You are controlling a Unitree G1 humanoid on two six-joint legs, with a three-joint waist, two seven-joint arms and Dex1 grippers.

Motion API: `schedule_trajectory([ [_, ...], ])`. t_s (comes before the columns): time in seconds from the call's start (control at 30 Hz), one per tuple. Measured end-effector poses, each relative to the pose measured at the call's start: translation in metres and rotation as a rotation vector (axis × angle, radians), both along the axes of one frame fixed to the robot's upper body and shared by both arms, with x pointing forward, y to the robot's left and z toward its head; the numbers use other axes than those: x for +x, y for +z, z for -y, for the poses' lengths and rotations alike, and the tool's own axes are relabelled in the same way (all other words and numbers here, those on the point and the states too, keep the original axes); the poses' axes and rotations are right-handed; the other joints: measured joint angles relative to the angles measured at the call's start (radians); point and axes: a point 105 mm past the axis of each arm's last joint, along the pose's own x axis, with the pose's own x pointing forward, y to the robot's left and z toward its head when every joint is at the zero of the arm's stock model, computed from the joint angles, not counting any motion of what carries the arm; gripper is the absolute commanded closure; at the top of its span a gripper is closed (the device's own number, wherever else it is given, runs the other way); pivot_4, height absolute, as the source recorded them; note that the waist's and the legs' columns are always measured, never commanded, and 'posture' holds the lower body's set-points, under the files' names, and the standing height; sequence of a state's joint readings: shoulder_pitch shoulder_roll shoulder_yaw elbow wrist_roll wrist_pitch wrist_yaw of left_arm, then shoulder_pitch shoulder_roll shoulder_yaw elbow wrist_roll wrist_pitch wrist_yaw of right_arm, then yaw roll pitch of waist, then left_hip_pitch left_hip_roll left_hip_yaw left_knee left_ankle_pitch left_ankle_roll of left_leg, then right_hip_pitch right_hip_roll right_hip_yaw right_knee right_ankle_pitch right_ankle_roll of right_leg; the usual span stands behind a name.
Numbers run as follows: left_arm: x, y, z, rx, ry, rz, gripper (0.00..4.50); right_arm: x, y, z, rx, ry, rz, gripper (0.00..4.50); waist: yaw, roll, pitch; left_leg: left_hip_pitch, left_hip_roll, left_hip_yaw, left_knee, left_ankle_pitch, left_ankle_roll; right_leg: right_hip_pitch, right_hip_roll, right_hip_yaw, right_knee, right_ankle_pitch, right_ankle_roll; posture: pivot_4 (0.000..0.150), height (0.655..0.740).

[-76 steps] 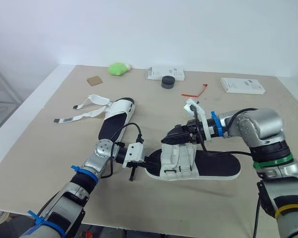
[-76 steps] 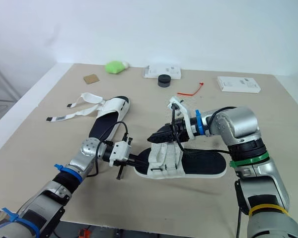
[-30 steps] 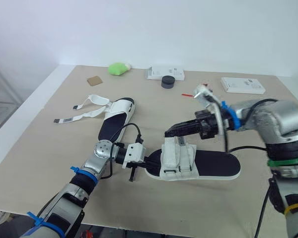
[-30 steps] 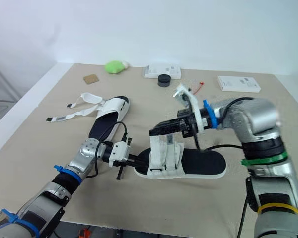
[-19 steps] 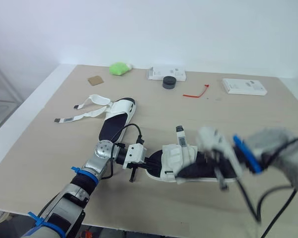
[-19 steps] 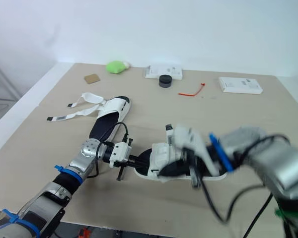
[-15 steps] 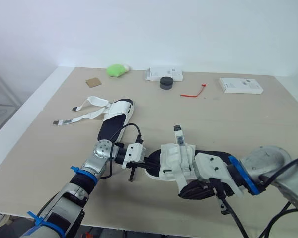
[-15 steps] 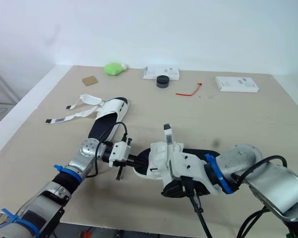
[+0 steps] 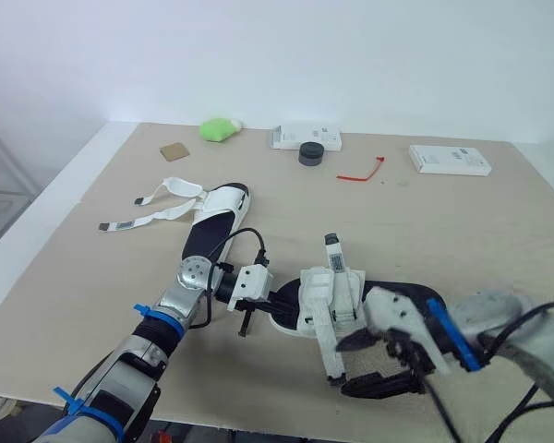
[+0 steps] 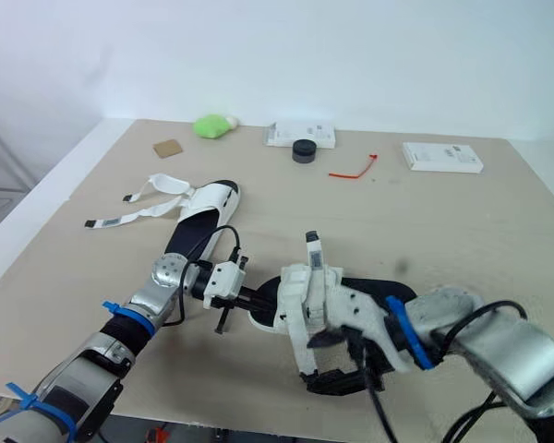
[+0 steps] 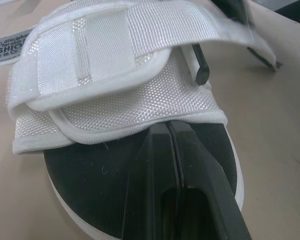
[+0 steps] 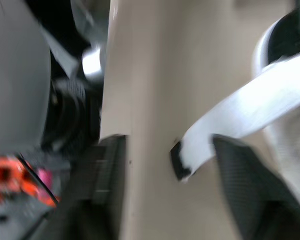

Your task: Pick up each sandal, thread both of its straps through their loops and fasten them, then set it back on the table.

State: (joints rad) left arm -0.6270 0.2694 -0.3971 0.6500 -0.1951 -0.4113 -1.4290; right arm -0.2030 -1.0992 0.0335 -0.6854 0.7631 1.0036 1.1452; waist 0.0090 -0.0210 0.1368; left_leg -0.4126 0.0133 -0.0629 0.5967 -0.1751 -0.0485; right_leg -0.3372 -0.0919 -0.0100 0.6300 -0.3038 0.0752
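Next, my right gripper grips the loose lower strap by its black-tipped end point(image 9: 337, 377) to thread it through its loop and fasten it.
The near sandal point(image 9: 388, 303), black-soled with white straps, lies on the table. My left gripper point(image 9: 275, 300) is shut on its toe, and the fingertips point(image 11: 167, 131) meet on the black sole just under the front strap point(image 11: 115, 40). One strap point(image 9: 326, 337) runs from the sandal toward the front edge, and another strap end point(image 9: 331, 249) sticks up. My right gripper point(image 9: 365, 362) sits at the near side of this sandal, open, with the loose strap end point(image 12: 200, 145) between its spread fingers point(image 12: 110, 185). The second sandal point(image 9: 214, 220) lies at the left, its straps point(image 9: 152, 208) unfastened.
Along the far side stand a green object point(image 9: 219, 129), a white box point(image 9: 305, 137) with a black puck point(image 9: 310, 154) in front of it, a red tie point(image 9: 362, 172), another white box point(image 9: 450, 160) and a brown card point(image 9: 175, 151). The table's front edge runs just below my right gripper.
My right gripper swung from above the sandal's straps down to its near side. One strap now trails toward the front edge between its fingers. The left gripper kept its hold.
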Motion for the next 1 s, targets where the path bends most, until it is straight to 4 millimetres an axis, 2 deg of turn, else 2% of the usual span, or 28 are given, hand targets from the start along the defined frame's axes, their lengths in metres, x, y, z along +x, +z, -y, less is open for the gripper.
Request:
schedule_trajectory([
  [0.1, 0.0, 0.0, 0.0, 0.0, -0.001, -0.001, 4.5, 0.004, 0.021, 0.012, 0.081, -0.075, -0.086, 1.54, 0.0, -0.001, 0.0, 0.0, 0.0, 0.001, 0.0, 0.0, 0.0, 0.0, -0.001, 0.0, 0.0, 0.0, 0.0, 0.15, 0.74],
  [0.23, 0.0, 0.0, 0.0, 0.001, -0.001, -0.003, 4.5, 0.0, 0.03, 0.022, 0.115, -0.129, -0.178, 1.54, 0.001, -0.001, 0.0, 0.0, 0.0, 0.001, 0.0, -0.001, 0.001, 0.0, 0.0, 0.0, 0.0, 0.0, -0.001, 0.15, 0.74],
  [0.33, 0.0, 0.0, 0.0, 0.0, -0.001, -0.003, 4.5, -0.01, 0.022, 0.024, 0.117, -0.151, -0.278, 1.54, 0.001, -0.001, 0.0, 0.0, 0.0, 0.001, 0.0, -0.001, 0.001, 0.0, 0.0, 0.0, 0.0, -0.001, -0.001, 0.15, 0.74],
  [0.37, -0.001, 0.0, 0.0, 0.0, -0.001, -0.004, 4.5, -0.013, 0.009, 0.027, 0.092, -0.189, -0.329, 1.54, 0.001, -0.001, 0.0, 0.0, 0.0, 0.001, 0.0, -0.001, 0.001, 0.0, 0.0, 0.0, 0.0, -0.001, -0.001, 0.15, 0.74],
  [0.4, -0.001, 0.0, 0.0, -0.001, -0.001, -0.004, 4.5, -0.015, 0.006, 0.027, 0.085, -0.197, -0.346, 1.54, 0.001, -0.002, 0.0, 0.0, 0.001, 0.001, 0.0, -0.001, 0.001, 0.0, 0.0, 0.0, 0.0, -0.001, -0.001, 0.15, 0.74],
  [0.47, -0.001, -0.001, -0.001, 0.001, 0.005, -0.009, 4.5, -0.014, -0.013, 0.023, 0.078, -0.242, -0.4, 1.54, 0.0, -0.001, 0.0, 0.0, 0.0, 0.002, 0.0, -0.001, 0.001, 0.0, -0.001, 0.001, 0.0, 0.0, -0.001, 0.15, 0.74],
  [0.57, -0.001, 0.0, -0.001, 0.0, 0.009, -0.009, 4.5, -0.007, -0.027, 0.019, 0.071, -0.287, -0.433, 1.54, 0.0, 0.0, 0.0, 0.0, 0.0, 0.002, 0.0, -0.001, 0.001, -0.001, -0.001, 0.001, 0.0, 0.0, -0.001, 0.15, 0.74],
  [0.8, -0.004, 0.001, -0.001, -0.003, 0.006, -0.01, 4.5, 0.017, -0.036, 0.011, 0.063, -0.332, -0.426, 1.54, 0.0, 0.0, 0.0, -0.001, 0.0, 0.002, 0.0, -0.003, 0.003, -0.001, 0.0, 0.001, 0.0, -0.002, -0.002, 0.15, 0.74],
  [1.0, -0.005, 0.001, -0.001, -0.004, 0.014, -0.017, 4.5, 0.022, -0.032, 0.003, 0.067, -0.307, -0.444, 1.54, 0.0, 0.001, 0.0, -0.001, 0.0, 0.001, 0.0, -0.004, 0.004, -0.001, 0.002, 0.001, 0.0, -0.002, 0.0, 0.15, 0.74],
])
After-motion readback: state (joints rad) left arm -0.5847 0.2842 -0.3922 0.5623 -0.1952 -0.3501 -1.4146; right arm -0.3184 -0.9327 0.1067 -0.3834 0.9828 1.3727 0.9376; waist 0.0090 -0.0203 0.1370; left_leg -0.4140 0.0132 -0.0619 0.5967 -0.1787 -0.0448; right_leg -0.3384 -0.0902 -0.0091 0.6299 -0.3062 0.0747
